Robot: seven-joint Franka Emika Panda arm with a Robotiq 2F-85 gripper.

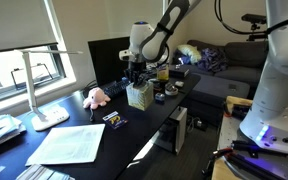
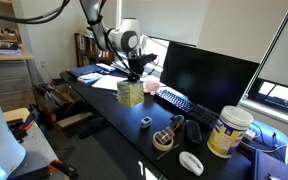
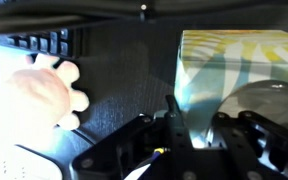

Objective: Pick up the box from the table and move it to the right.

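Note:
The box's base (image 1: 141, 108) is short of the tabletop beside the tape roll, so my gripper should lower the box about 5 cm before it releases it.
The box (image 1: 138, 96), a small yellowish-green and tan cube, is held just above the black table (image 1: 154, 125) near the pink plush toy. In both exterior views my gripper (image 1: 136, 78) comes straight down onto its top. In the wrist view the box (image 3: 239, 65) fills the upper right, and my two fingers (image 3: 196, 112) sit close together with the box's near edge between them, so the gripper looks shut on it. The box (image 2: 130, 94) hangs a little above the table (image 2: 114, 125) under the gripper (image 2: 135, 76).
A pink plush toy (image 1: 96, 97) lies beside the box, with a white sheet of paper (image 1: 69, 143) and a white lamp (image 1: 56, 117) beyond it. A keyboard (image 2: 176, 100), a monitor (image 2: 204, 70), tape rolls (image 2: 164, 148), a canister (image 2: 229, 131) and a mouse (image 2: 191, 162) fill the table's other side.

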